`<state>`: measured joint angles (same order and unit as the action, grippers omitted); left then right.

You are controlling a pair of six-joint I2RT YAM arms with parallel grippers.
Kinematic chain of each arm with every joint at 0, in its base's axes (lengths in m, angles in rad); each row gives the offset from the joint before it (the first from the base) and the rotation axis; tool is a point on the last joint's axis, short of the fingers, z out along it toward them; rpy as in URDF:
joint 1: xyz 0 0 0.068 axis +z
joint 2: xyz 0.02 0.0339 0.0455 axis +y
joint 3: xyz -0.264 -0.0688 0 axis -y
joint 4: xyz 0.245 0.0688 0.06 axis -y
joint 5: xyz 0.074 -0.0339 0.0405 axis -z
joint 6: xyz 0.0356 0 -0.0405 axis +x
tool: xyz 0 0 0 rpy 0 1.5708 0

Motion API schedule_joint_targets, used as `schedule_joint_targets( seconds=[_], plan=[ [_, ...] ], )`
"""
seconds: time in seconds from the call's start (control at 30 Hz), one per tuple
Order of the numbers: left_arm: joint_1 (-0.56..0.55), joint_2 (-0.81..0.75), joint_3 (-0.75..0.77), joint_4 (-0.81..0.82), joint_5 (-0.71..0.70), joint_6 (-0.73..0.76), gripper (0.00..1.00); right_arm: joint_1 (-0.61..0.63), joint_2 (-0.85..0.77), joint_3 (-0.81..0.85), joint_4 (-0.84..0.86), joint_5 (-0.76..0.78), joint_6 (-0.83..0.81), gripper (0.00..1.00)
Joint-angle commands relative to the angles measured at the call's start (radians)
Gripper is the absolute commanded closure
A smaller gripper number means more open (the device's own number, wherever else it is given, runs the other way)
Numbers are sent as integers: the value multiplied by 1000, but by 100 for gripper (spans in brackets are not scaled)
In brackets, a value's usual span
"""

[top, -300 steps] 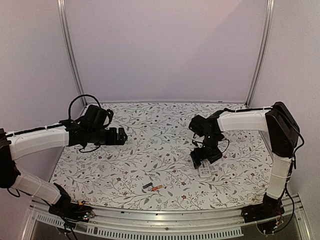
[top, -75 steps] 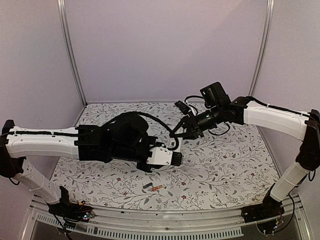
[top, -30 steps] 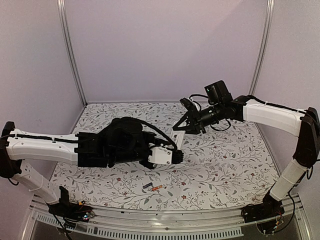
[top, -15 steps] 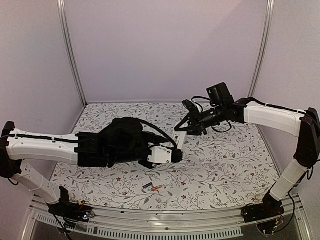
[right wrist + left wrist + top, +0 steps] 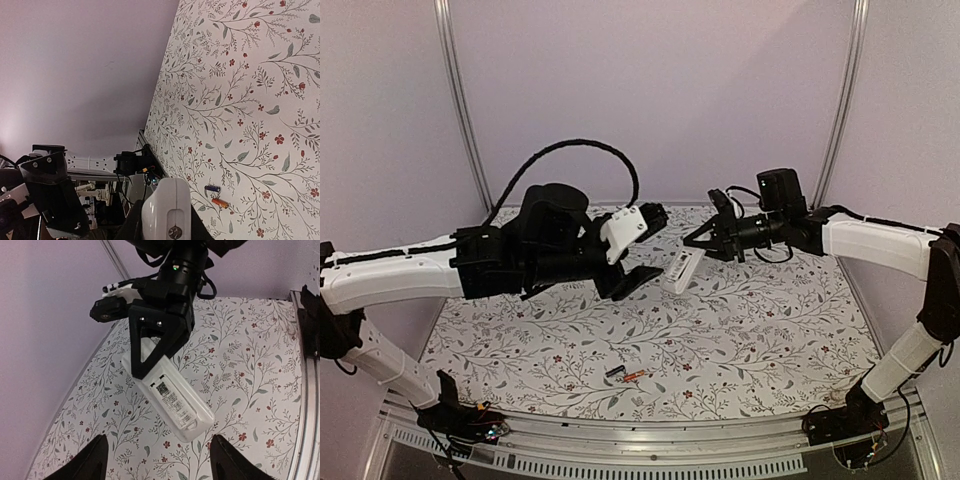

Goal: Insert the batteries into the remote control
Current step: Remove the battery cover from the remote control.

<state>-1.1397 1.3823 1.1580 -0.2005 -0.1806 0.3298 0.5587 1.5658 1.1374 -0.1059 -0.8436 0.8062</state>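
Observation:
Next, my left gripper grabs the remote control's battery cover by its tab end (image 5: 675, 282) (image 5: 190, 423). That leaves the bay beneath free to take batteries.
The remote control (image 5: 679, 271) hangs tilted in the air above the middle of the table, back side up in the left wrist view (image 5: 172, 399). My right gripper (image 5: 697, 249) is shut on its upper end; its black fingers (image 5: 159, 338) clamp the white body (image 5: 167, 209). My left gripper (image 5: 657, 242) stands open just left of the remote, not touching it, its fingertips (image 5: 95, 460) wide apart. The two batteries lie side by side on the table near the front edge: the dark one (image 5: 614, 371) (image 5: 212, 188) and the orange one (image 5: 634, 376) (image 5: 220, 202).
The floral tabletop (image 5: 770, 320) is walled in by plain lilac panels with metal posts (image 5: 460, 110) at the back corners. A metal rail (image 5: 650, 435) runs along the front edge, with both arm bases on it.
My left gripper has opened, let go of the remote and lifted up and back. The right gripper has closed on the remote and lifted it off the table.

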Motion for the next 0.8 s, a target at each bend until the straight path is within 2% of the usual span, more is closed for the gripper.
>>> schedule_joint_targets(
  seconds=[0.0,0.27,0.57,0.77],
  plan=[
    [63,56,146,-154,94,-352,30,-3,-35,-28,143,58,64,100],
    [92,181,300,-281,166,-446,32,-2,-55,-27,153,83,69,100],
    [96,292,381,-346,126,-464,35,-3,-66,-38,156,77,73,100],
    [103,324,397,-346,80,-464,43,-2,-69,-40,163,65,71,100]
  ],
)
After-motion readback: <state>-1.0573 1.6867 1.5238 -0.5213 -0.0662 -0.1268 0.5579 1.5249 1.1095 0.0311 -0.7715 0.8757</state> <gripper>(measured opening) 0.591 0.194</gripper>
